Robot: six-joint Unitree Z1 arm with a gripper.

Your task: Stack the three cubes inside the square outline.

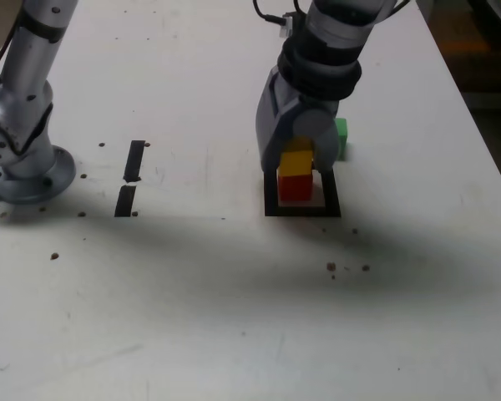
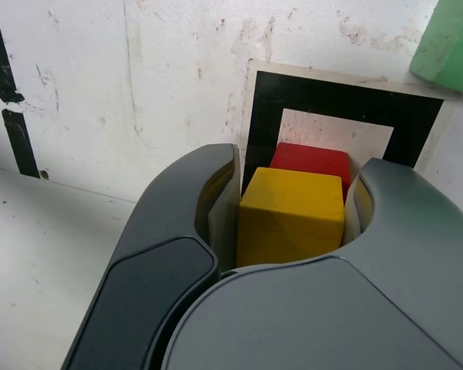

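The yellow cube's base (image 1: pixel 296 174) sits on the red cube (image 1: pixel 296 187) inside the black outline and the yellow cube would stay stacked there, so it is time to open my gripper now.
My gripper (image 1: pixel 297 157) is shut on the yellow cube (image 1: pixel 296 162), which sits on top of the red cube (image 1: pixel 296 187). The red cube stands inside the black square outline (image 1: pixel 304 209) on the white table. In the wrist view the yellow cube (image 2: pixel 291 214) fills the space between the two grey fingers (image 2: pixel 224 202), with the red cube (image 2: pixel 312 159) showing just beyond it over the square outline (image 2: pixel 324 96). The green cube (image 1: pixel 341 139) lies on the table just outside the outline, partly hidden behind the gripper, and its corner shows in the wrist view as a green cube (image 2: pixel 450 46).
Two short black strips (image 1: pixel 130 175) lie on the table toward the exterior view's left. The arm's grey base (image 1: pixel 21 142) stands at the far left. Small dark specks dot the white table (image 1: pixel 234 301); its right edge runs past the green cube.
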